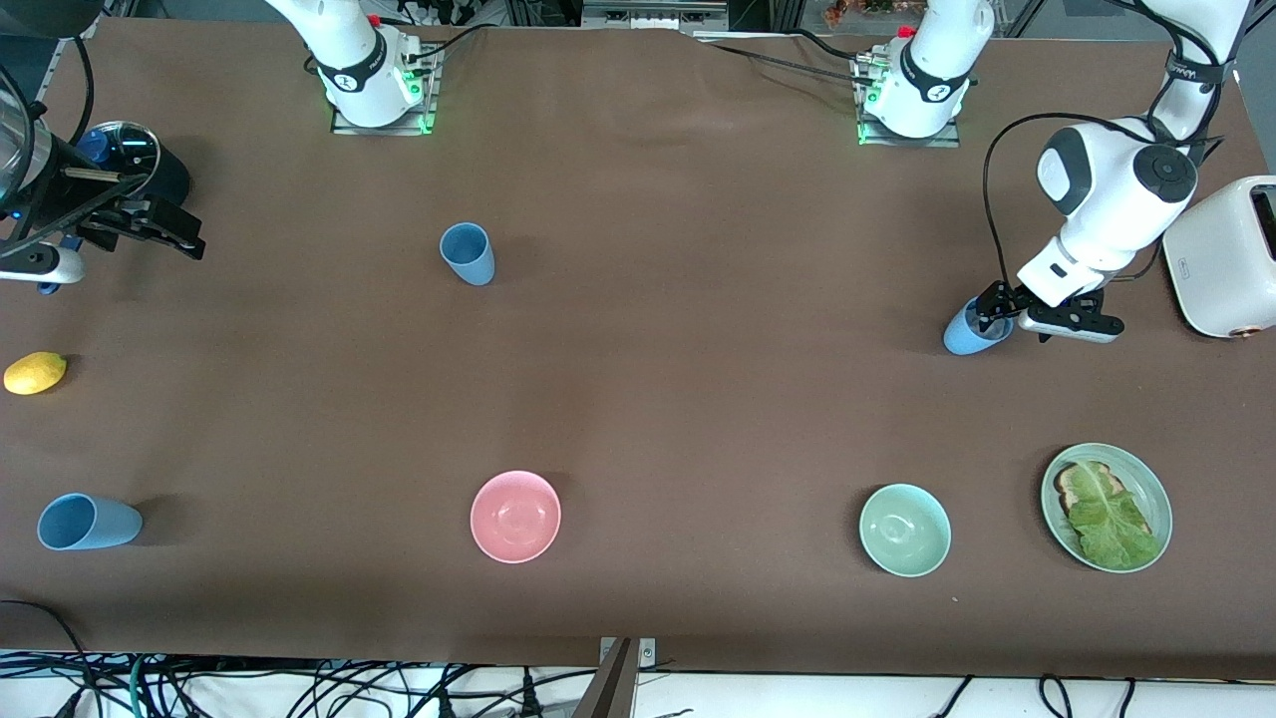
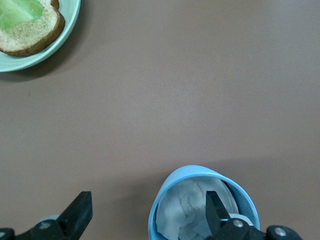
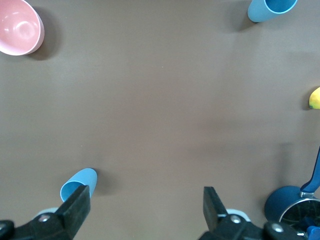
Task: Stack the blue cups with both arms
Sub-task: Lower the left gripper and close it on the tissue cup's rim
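Observation:
The cup's side (image 1: 1001,331) (image 2: 152,220) is between my left gripper's fingers, with one finger beside the pale paper inside, so my left gripper would hold the cup if it closed now. My left gripper will close.
Three light-blue cups stand on the brown table. One cup (image 1: 969,332) is at the left arm's end. My left gripper (image 1: 997,317) is open and down at this cup. In the left wrist view (image 2: 148,200) one finger (image 2: 214,210) is inside the cup (image 2: 200,175) and the other is outside it, with the cup's wall between them. Something pale and crumpled lies inside the cup. A second cup (image 1: 468,253) (image 3: 78,184) stands mid-table toward the bases. A third cup (image 1: 88,522) (image 3: 270,9) stands near the front camera at the right arm's end. My right gripper (image 1: 169,235) (image 3: 145,195) is open and empty above the table beside the navy pot.
A dark navy lidded pot (image 1: 130,155) (image 3: 295,207) and a lemon (image 1: 35,372) sit at the right arm's end. A pink bowl (image 1: 515,516), a mint bowl (image 1: 904,529) and a green plate (image 1: 1156,504) with toast and lettuce line the near edge. A white toaster (image 1: 1226,259) stands beside the left arm.

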`<state>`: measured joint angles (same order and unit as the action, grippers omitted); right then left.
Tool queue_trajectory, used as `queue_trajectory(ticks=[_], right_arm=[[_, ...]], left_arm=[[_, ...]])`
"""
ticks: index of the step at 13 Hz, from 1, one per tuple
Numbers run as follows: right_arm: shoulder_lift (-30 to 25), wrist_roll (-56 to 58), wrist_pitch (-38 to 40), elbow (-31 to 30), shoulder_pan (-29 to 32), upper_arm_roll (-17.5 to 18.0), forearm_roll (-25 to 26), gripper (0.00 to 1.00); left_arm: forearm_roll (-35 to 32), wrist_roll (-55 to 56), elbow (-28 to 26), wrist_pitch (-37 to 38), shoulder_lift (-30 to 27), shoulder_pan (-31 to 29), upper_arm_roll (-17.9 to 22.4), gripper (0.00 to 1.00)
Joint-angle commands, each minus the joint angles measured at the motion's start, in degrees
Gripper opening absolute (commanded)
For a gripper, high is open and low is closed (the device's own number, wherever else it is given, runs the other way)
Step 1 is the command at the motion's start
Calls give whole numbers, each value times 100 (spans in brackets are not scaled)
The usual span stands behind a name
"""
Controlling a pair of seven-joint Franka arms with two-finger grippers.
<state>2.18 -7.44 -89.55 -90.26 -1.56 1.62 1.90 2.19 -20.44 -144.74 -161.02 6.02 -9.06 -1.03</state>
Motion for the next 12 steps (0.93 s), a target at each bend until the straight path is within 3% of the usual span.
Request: queue_trajectory(ticks=[1, 2, 3, 5, 7, 12], right_arm=[[-42, 102, 60, 17, 60, 22, -40, 100], [-42, 102, 60, 17, 60, 22, -40, 100], [-42, 102, 60, 17, 60, 22, -40, 100], [-42, 102, 60, 17, 60, 22, -40, 100], [-42, 102, 60, 17, 60, 22, -40, 100], [-42, 102, 60, 17, 60, 22, -40, 100]], left_arm=[[-60, -110, -72, -298, 109, -43, -2, 100], [-60, -110, -72, -298, 110, -35, -2, 94], [-60, -110, -72, -298, 110, -26, -2, 76], [-52, -110, -72, -298, 110, -26, -2, 30], [-52, -101, -80, -298, 110, -35, -2, 0], [-52, -92, -80, -272, 92, -26, 6, 0]])
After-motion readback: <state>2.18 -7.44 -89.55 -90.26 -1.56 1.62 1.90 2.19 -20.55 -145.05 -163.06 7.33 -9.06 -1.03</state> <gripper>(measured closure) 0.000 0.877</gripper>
